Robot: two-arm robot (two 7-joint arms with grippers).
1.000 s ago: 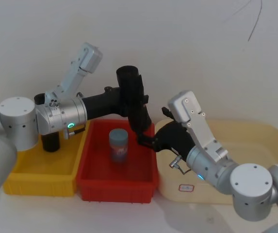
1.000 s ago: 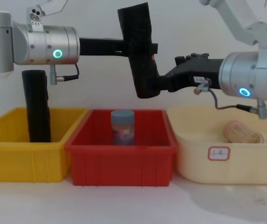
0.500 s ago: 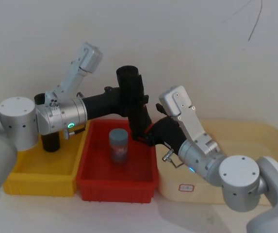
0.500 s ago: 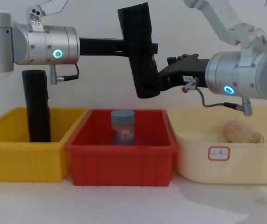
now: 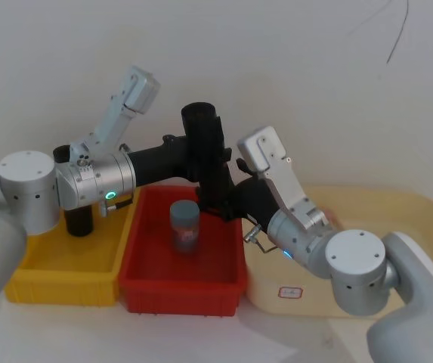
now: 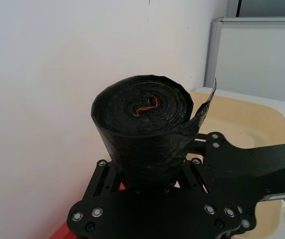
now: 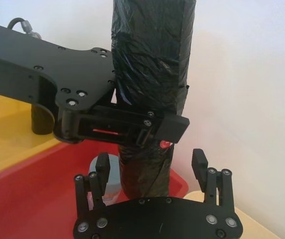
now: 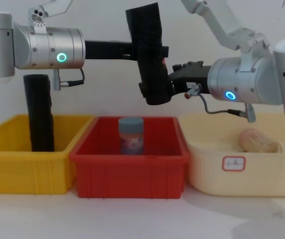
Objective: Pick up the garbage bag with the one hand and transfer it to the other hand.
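Observation:
My right gripper is going to take over from my left gripper next, so it will grab the garbage bag [image 8: 148,45] by its lower end [image 8: 156,92].
The garbage bag [image 8: 148,45], a thick black crinkly roll, hangs slightly tilted in the air above the red bin. My left gripper [image 8: 152,52], on the green-lit wrist, is shut on its middle. In the right wrist view its clamp [image 7: 132,123] crosses the garbage bag [image 7: 152,59]. My right gripper [image 7: 150,162], on the blue-lit wrist, is open. One finger stands on each side of the roll's lower end, with a gap on both sides. In the head view the right gripper [image 5: 218,204] sits under the left gripper [image 5: 201,162].
Below the roll, a red bin [image 8: 130,167] holds a blue-lidded jar [image 8: 131,135]. A yellow bin [image 8: 13,172] on the left holds a slimmer black roll [image 8: 40,119]. At the right, a cream tray [image 8: 207,172] holds a tan cylinder [image 8: 259,141]. A white wall is close behind.
My right gripper has moved left toward the roll, and its open fingers now flank the lower end. The left arm and the bag have stayed still.

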